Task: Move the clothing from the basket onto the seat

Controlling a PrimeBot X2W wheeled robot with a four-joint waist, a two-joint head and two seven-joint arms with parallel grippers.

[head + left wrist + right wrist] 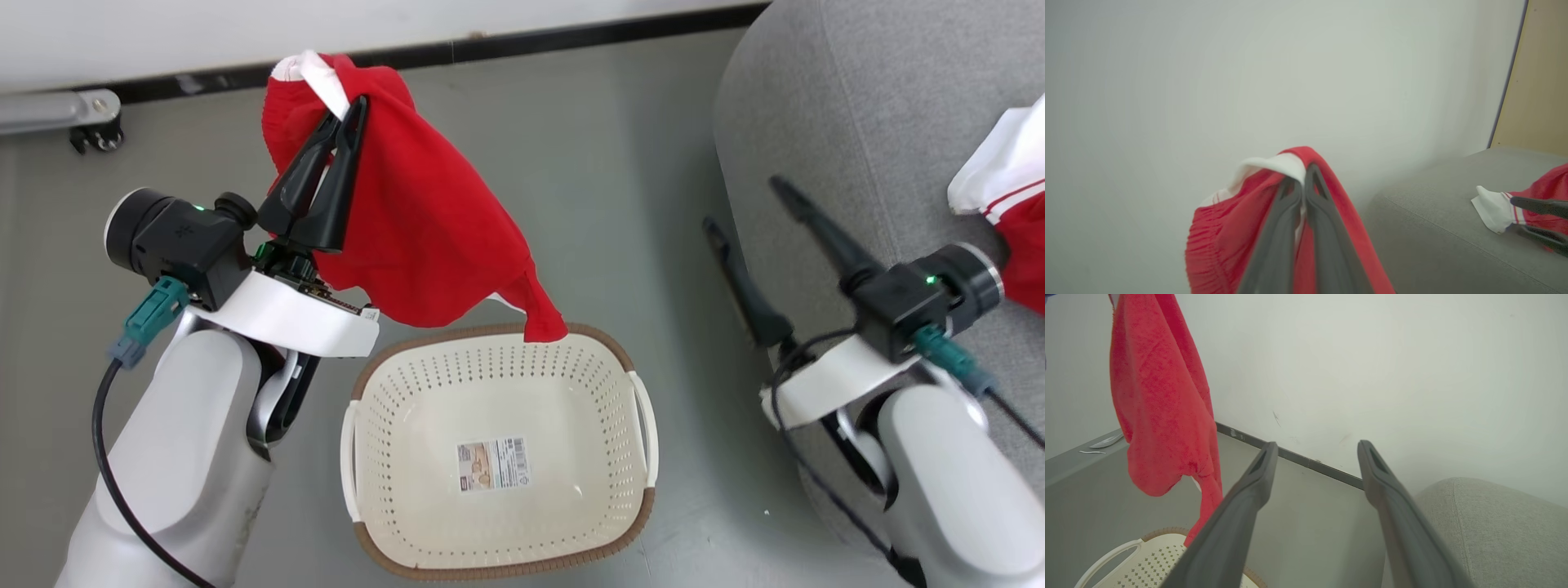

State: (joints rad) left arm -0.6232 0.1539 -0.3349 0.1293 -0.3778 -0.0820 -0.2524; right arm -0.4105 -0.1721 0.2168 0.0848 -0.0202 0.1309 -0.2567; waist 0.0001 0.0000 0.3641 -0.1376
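The red garment should be grabbed next by its lower hanging part with my right gripper, so that the clothing can be moved onto the grey seat (865,106).
A red garment (416,220) with a white band hangs from my left gripper (347,110), which is shut on its upper edge, lifted above the floor behind the basket. Its lowest corner dangles over the far rim of the cream basket (371,457), whose floor shows only a barcode sticker. The left wrist view has the fingers (1290,228) pinched on the red fabric (1220,232). My right gripper (743,204) stands open with nothing in it at the left edge of the grey seat (865,106). Another red and white garment (1000,184) lies on the seat.
A white wall with a dark baseboard (571,37) runs behind the grey floor. A metal bracket with a caster (90,122) sits at the far left. A tan panel (1539,81) stands beyond the seat.
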